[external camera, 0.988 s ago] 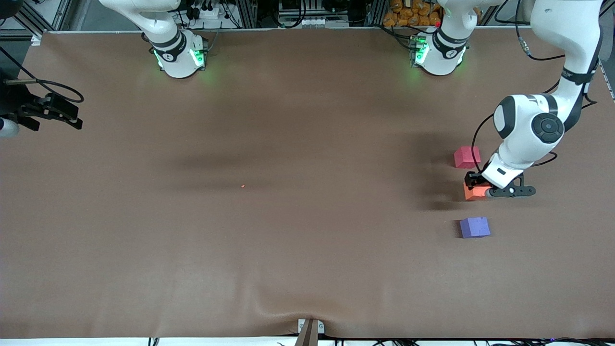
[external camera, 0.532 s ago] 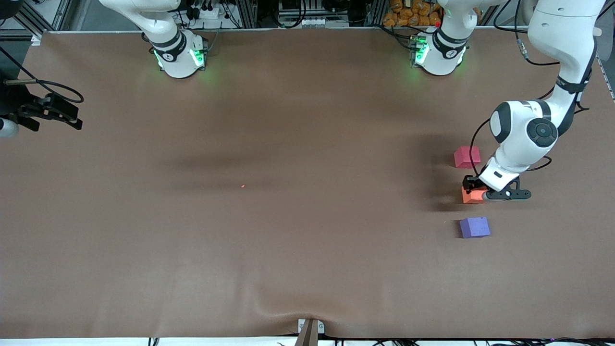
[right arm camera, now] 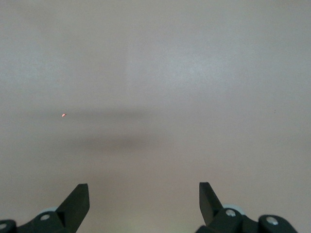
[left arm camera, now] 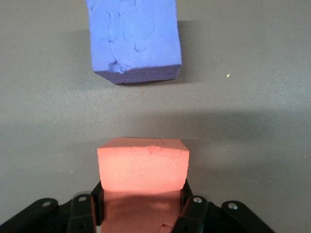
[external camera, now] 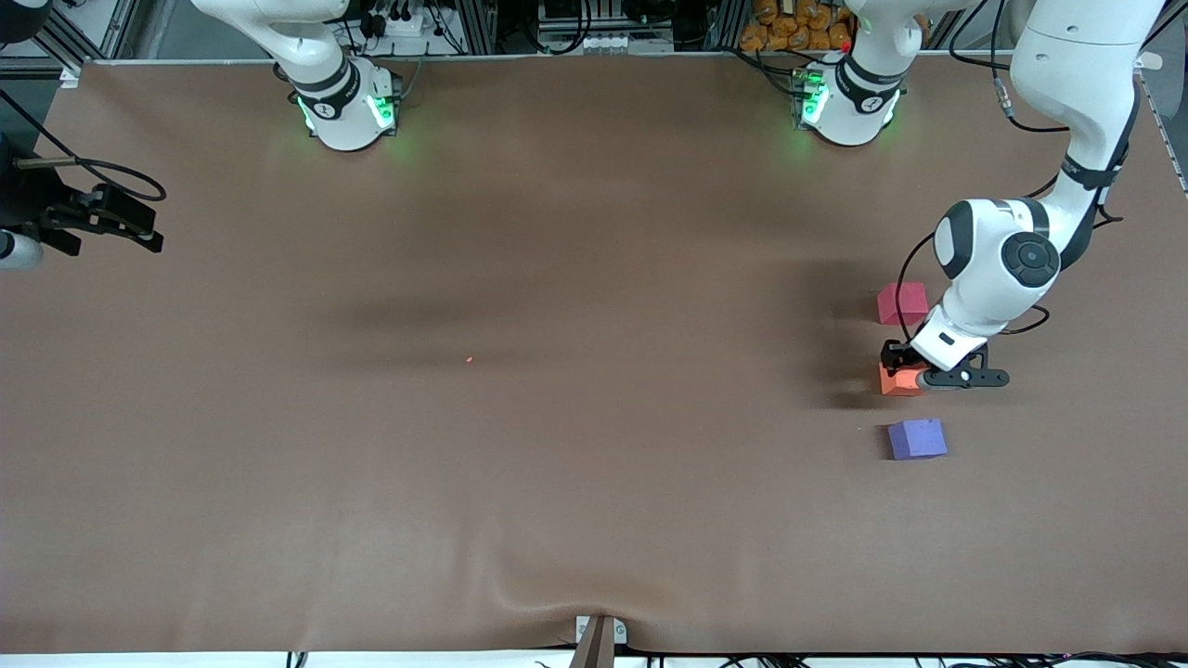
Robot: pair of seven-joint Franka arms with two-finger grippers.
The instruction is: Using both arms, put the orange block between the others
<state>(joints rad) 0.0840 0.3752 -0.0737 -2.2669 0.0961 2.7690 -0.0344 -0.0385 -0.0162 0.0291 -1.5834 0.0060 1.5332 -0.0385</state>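
The orange block's lower edge (external camera: 900,393) (left arm camera: 143,142) stands on the tabletop between the red-pink and purple-blue cubes. The block would stay, so my left gripper releases it now.
My left gripper (external camera: 898,364) is shut on the orange block (external camera: 895,380), low over the table. The block sits in the gap between the red-pink cube (external camera: 902,303), farther from the front camera, and the purple-blue cube (external camera: 917,439), nearer to it. In the left wrist view the orange block (left arm camera: 142,167) fills the space between the two black fingers of the left gripper (left arm camera: 142,196), and the purple-blue cube (left arm camera: 133,39) lies a short way ahead, apart from it. My right gripper (external camera: 104,219) waits at the right arm's end of the table. The right gripper (right arm camera: 143,191) is open and empty.
A brown mat (external camera: 557,482) covers the table. A tiny orange speck (external camera: 470,359) lies near its middle, seen also as the orange speck (right arm camera: 63,115) under the right wrist. A metal bracket (external camera: 599,635) stands at the mat's front edge.
My left arm has carried the orange block a little toward the right arm's end of the table and slightly nearer the front camera. The right arm has barely moved.
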